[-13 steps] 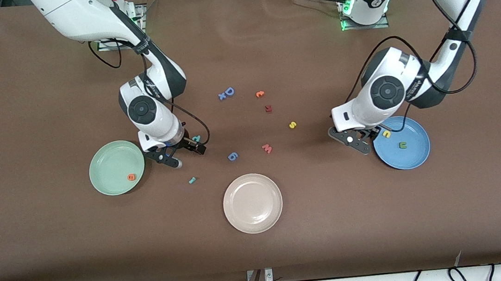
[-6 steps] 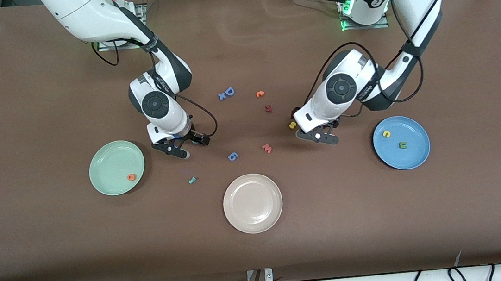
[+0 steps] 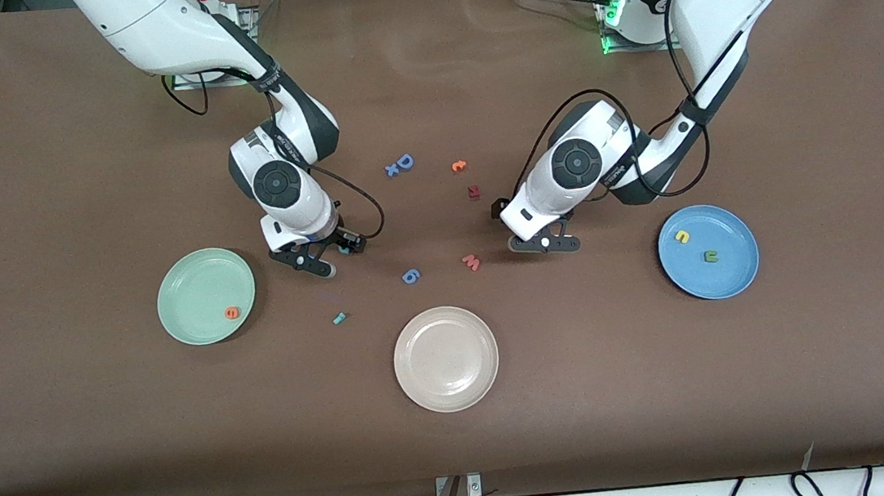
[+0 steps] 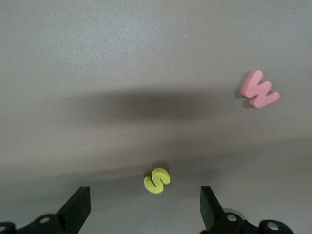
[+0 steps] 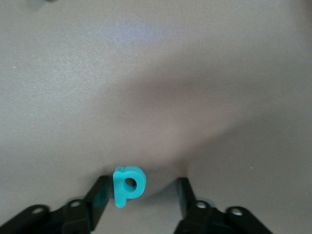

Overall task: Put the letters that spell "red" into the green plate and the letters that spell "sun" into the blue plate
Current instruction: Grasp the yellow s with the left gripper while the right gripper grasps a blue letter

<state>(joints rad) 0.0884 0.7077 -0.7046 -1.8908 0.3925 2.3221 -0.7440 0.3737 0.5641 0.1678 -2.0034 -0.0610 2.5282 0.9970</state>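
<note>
The yellow "s" helps spell "sun" in the blue plate [image 3: 732,271]. My left gripper should grab its curved sides next.
The green plate [image 3: 195,286] holds the orange "e" [image 3: 232,312]. Beside it, toward the table's middle, my right gripper [image 3: 320,258] [image 5: 143,184] is down at the table around the teal "d/p" letter [image 5: 128,186]. One finger touches that letter and a gap remains at the other finger. The small teal "r" piece [image 3: 339,318] lies nearer the front camera. My left gripper [image 3: 542,242] [image 4: 144,192] hangs open over the yellow "s" [image 4: 157,180], which sits between its fingers untouched. The blue plate [image 3: 732,271] holds a yellow "u/n" [image 3: 681,237] and an olive one [image 3: 711,256].
A beige plate [image 3: 445,358] sits near the front middle. Loose letters lie mid-table: a pink "w" [image 3: 471,262] [image 4: 260,89], a blue "6" [image 3: 410,276], a blue "D" with an "x" [image 3: 400,164], an orange letter [image 3: 459,166] and a dark red one [image 3: 474,192].
My left arm swung from the blue plate's edge to the table's middle, over the yellow "s". The right gripper shifted slightly and its fingers narrowed around the teal letter.
</note>
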